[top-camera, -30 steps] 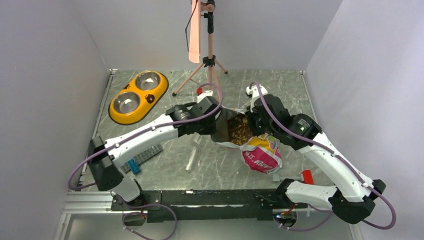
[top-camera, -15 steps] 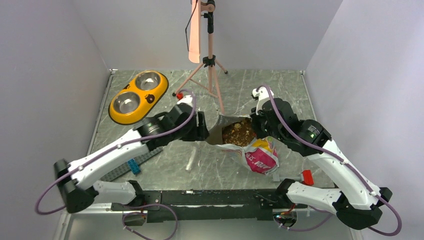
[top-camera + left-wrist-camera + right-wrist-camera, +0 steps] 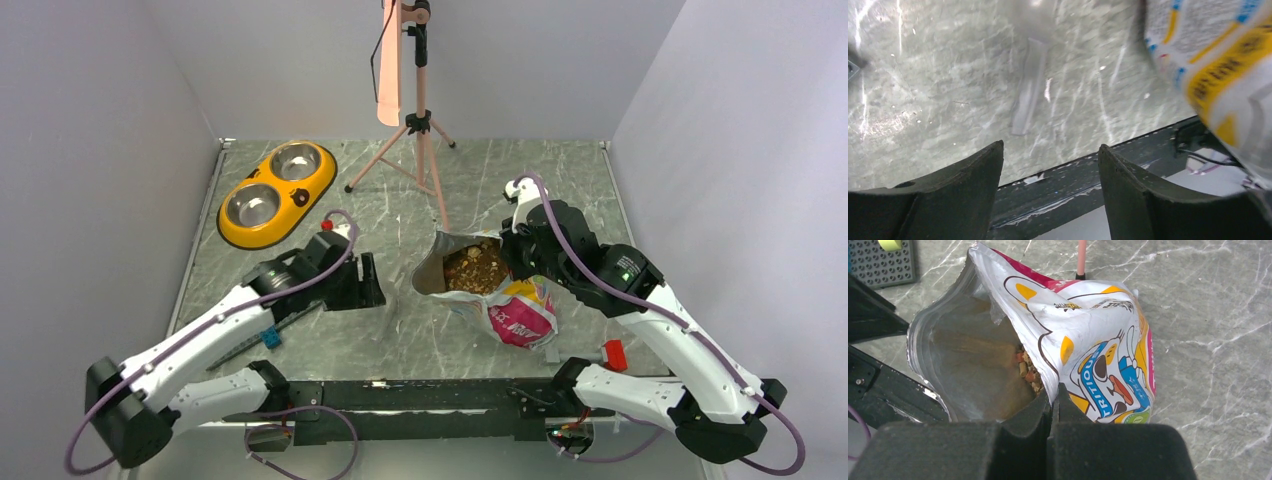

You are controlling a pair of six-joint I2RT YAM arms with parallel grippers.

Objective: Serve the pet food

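I will next pick up the clear plastic scoop with my left gripper by its handle, so its bowl stays free to scoop and serve the pet food (image 3: 474, 268).
The pet food (image 3: 474, 268) is a brown heap inside the open cartoon-printed bag (image 3: 515, 310) lying right of the table's middle. A few pellets (image 3: 1027, 371) show past the bag's rim in the right wrist view. My right gripper (image 3: 1054, 390) is shut on the right rim of the bag's (image 3: 1088, 335) mouth. My left gripper (image 3: 368, 282) is open and holds nothing, left of the bag and apart from it. Its fingers (image 3: 978, 175) hover above the marble near the table's front edge. A clear plastic scoop (image 3: 1029, 85) lies flat on the marble ahead of them.
A yellow double dish (image 3: 300, 197) with two steel bowls sits at the back left. A pink tripod (image 3: 420, 150) stands at the back centre. A grey studded plate with a blue brick (image 3: 272, 336) lies under the left arm. A red part (image 3: 613, 354) is near the right base.
My left gripper has let go of the bag's left rim, opened wide and drawn back to the left and toward the near edge. The right gripper keeps its grip on the bag.
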